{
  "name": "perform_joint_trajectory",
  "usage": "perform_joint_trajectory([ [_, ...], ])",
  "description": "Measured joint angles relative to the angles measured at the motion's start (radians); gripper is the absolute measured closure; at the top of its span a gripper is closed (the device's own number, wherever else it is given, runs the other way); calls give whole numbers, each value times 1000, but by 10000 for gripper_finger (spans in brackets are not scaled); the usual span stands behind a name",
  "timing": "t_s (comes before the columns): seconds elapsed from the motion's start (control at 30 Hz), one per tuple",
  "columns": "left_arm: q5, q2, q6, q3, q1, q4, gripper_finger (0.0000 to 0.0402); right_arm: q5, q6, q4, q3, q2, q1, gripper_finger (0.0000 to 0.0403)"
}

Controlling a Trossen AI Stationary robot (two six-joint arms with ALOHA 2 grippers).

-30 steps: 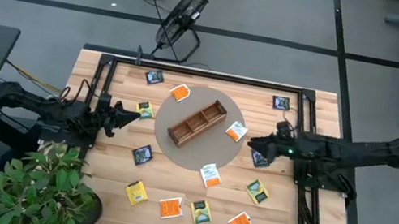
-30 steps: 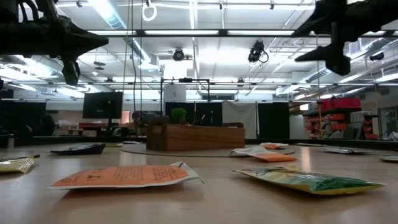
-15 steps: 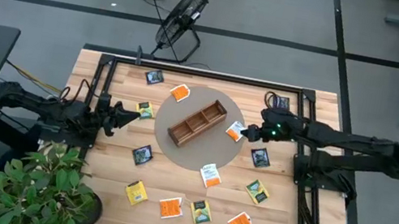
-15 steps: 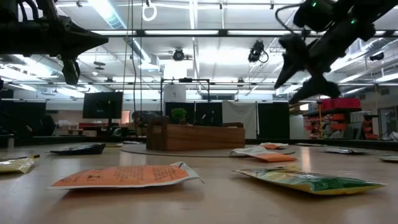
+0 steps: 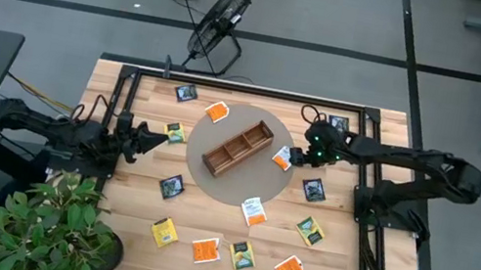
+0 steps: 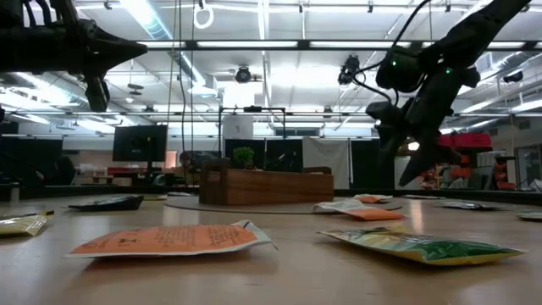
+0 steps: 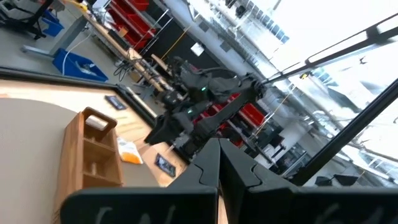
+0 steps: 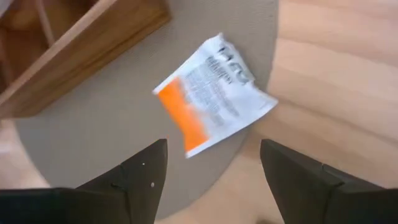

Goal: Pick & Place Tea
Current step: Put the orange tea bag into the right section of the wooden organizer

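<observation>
The fingers of my right gripper are above the mat and wood, short of the white corner [image 8: 263,101]. They need to go lower before they close on the packet.
Tea packets lie flat and scattered on the wooden table. My right gripper [image 5: 301,150] [image 6: 405,151] is open and hovers, tipped down, over an orange-and-white packet [image 5: 284,158] [image 8: 211,93]. This packet lies on the rim of the round grey mat, one corner over the wood, beside the brown three-compartment tray [image 5: 238,148] [image 8: 74,50]. The fingers [image 8: 144,177] stand on either side of the packet without touching it. My left gripper [image 5: 160,138] [image 7: 219,152] waits shut above the table's left side, near a yellow packet [image 5: 175,131].
Navy packets [image 5: 313,190] [image 5: 339,125] lie close to the right arm. More packets [image 5: 253,211] [image 5: 205,249] [image 5: 309,231] cover the near half. A potted plant [image 5: 56,227] stands at the near left corner, and a black frame [image 5: 249,89] runs along the far edge.
My right gripper has swung from above the navy packet toward the far edge and the tray. It has come down and tipped its fingers downward, and now sits over the orange-and-white packet. No packet has moved.
</observation>
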State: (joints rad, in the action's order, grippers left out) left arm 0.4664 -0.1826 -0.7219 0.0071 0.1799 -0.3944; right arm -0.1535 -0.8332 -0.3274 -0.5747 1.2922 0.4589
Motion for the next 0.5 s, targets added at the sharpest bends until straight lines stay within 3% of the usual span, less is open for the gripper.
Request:
perform_joint_trajectory([
  [0.5, 0, 0, 0, 0, 0, -4, 399, 27, 33, 111, -1, 161, 43, 138],
])
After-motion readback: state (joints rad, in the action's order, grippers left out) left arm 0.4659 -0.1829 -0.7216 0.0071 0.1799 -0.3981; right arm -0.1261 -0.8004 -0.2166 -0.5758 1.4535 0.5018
